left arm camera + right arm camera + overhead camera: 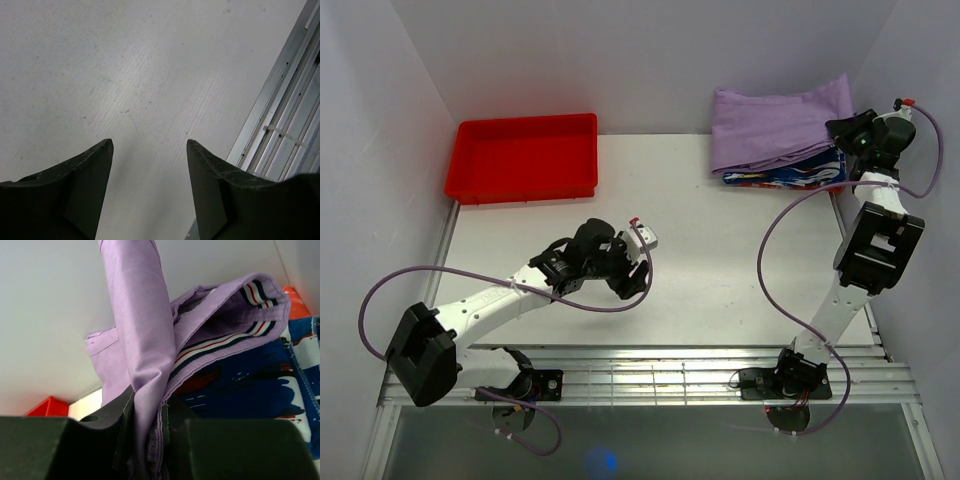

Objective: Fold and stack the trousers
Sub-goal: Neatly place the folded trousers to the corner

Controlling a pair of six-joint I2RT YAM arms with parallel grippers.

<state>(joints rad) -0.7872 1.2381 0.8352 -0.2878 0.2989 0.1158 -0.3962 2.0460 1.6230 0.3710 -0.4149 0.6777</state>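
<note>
A wedge of the patterned garments lies uncovered, so the lilac fold would end crooked if my right gripper opened now. It should move about 7 cm down and about 4 cm to the right first, then let go.
The lilac trousers (775,128) lie folded at the back right of the table, on top of blue-white-red patterned folded garments (790,174). My right gripper (842,133) is at their right edge, shut on a fold of the lilac cloth (145,365), which bunches between its fingers in the right wrist view. My left gripper (632,283) is open and empty over the bare middle of the table; in the left wrist view its gripper (150,145) has the jaws spread wide above the white surface.
A red tray (523,156) stands at the back left. White walls close in the back and both sides. A metal rail (280,120) runs along the table's near edge.
</note>
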